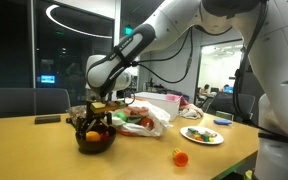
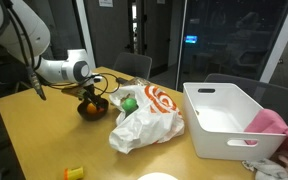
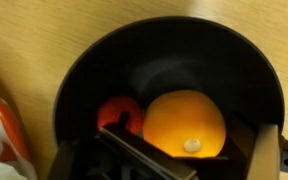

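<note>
My gripper should close, since the orange lies low inside the bowl between my fingers, with one finger on either side. Closing now would hold the orange (image 1: 92,135).
My gripper (image 3: 184,150) reaches down into a black bowl (image 3: 104,50) on the wooden table. An orange (image 3: 184,120) sits between its fingers, low inside the bowl, and the fingers flank it closely. A small red fruit (image 3: 119,112) lies in the bowl beside the orange. Both exterior views show the gripper (image 1: 96,122) (image 2: 88,93) right over the bowl (image 1: 96,145) (image 2: 92,110), with the orange (image 1: 92,135) partly visible in an exterior view.
A crumpled white plastic bag with orange print (image 1: 144,118) (image 2: 144,115) lies next to the bowl, a green item (image 2: 129,102) at its mouth. A white bin (image 2: 224,120) holds a pink cloth (image 2: 274,125). A plate of small colourful pieces and a loose cylinder (image 1: 180,157) lie nearby.
</note>
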